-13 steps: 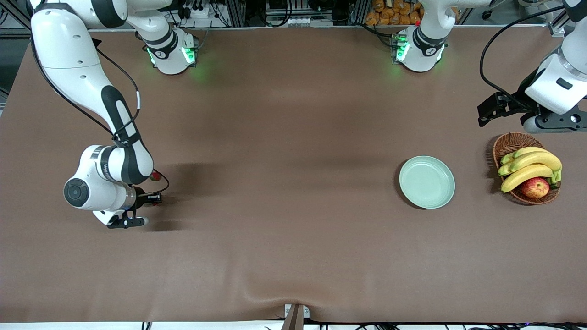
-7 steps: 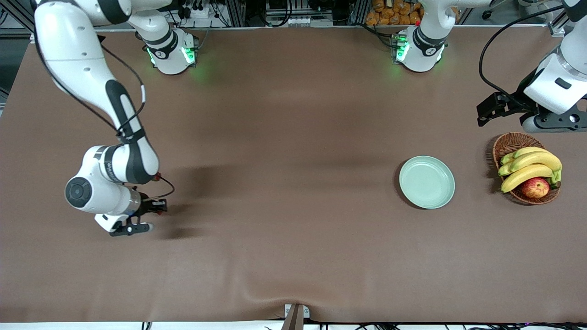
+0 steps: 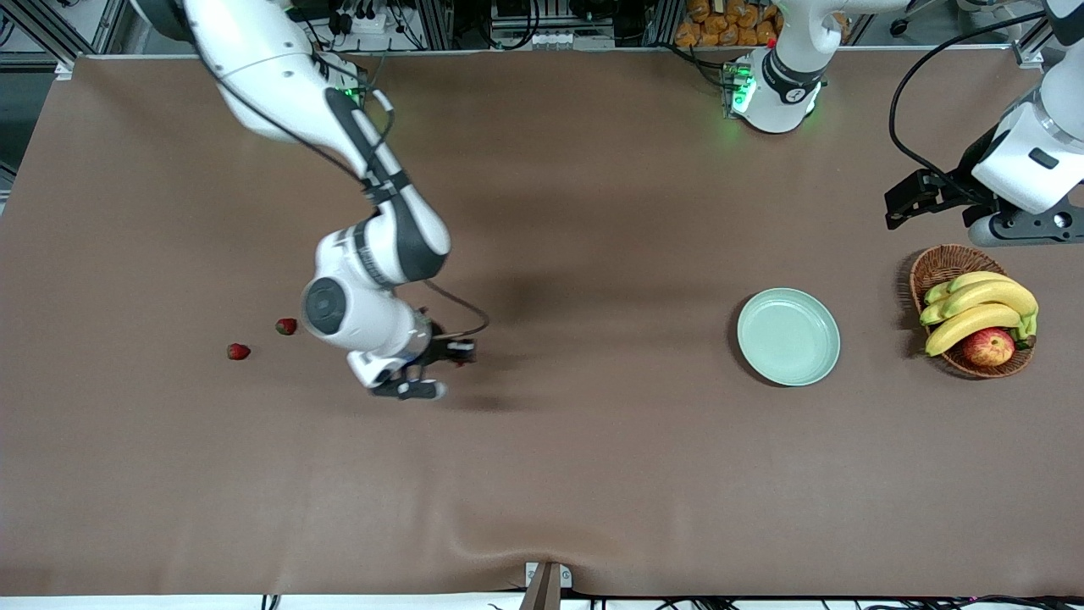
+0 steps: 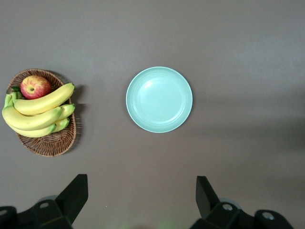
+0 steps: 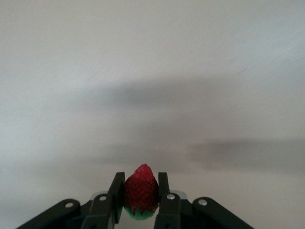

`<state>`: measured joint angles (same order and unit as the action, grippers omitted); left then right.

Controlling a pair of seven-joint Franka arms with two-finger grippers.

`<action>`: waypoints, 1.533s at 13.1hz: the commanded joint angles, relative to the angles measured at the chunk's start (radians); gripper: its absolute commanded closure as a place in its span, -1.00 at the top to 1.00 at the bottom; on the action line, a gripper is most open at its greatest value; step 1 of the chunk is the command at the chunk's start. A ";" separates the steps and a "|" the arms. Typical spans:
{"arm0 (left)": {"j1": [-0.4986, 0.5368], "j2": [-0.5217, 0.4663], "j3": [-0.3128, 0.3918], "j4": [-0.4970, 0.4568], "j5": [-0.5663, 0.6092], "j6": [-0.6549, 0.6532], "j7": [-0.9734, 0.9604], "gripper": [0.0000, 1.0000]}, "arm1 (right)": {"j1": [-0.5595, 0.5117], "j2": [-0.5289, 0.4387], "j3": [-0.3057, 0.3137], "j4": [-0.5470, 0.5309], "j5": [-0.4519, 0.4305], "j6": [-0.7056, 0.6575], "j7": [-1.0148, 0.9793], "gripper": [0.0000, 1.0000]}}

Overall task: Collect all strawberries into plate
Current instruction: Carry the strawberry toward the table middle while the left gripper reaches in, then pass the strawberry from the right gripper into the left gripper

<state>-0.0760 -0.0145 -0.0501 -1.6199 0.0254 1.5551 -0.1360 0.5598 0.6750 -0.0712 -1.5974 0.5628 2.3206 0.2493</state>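
The strawberry (image 5: pixel 141 188) must go about 11 cm across toward the table middle and about 6 cm down before my right gripper opens: it hangs above the bare table.
My right gripper (image 3: pixel 458 357) is shut on a strawberry (image 5: pixel 141 190), red with a green cap, and holds it above bare table toward the middle. Two more strawberries lie on the table toward the right arm's end: one strawberry (image 3: pixel 286 326) and, beside it and a little nearer the front camera, another strawberry (image 3: pixel 238 351). The pale mint-green plate (image 3: pixel 788 336) is empty and lies toward the left arm's end; it also shows in the left wrist view (image 4: pixel 159 99). My left gripper (image 4: pixel 141 198) is open and empty, waiting high up by the wicker basket.
A brown wicker basket (image 3: pixel 942 264) with bananas (image 3: pixel 976 309) and a red apple (image 3: pixel 988 346) stands beside the plate, at the left arm's end. The brown tablecloth has a ripple at the front edge (image 3: pixel 474 542).
My right arm has lifted from the strawberries and swung toward the plate with one strawberry in its gripper, uncovering the two on the table. The left arm has not moved.
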 commanded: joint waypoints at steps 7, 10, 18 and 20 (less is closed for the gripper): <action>-0.016 0.001 -0.008 -0.155 -0.012 0.111 -0.001 1.00 | 0.092 0.155 0.076 0.063 0.253 0.206 0.010 -0.91; -0.082 0.045 -0.016 -0.135 -0.018 0.155 -0.022 1.00 | 0.092 0.158 0.076 0.063 0.285 0.207 0.010 0.71; -0.410 0.473 -0.019 0.112 -0.064 0.461 -0.514 1.00 | -0.096 0.040 0.071 0.014 0.241 0.067 -0.007 1.00; -0.494 0.588 -0.019 0.150 -0.062 0.606 -0.618 1.00 | -0.216 0.003 0.071 0.017 0.105 -0.054 -0.007 1.00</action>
<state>-0.5092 0.4603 -0.0783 -1.5575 -0.0268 2.0852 -0.6735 0.4582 0.7455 -0.0208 -1.5408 0.7597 2.3621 0.2524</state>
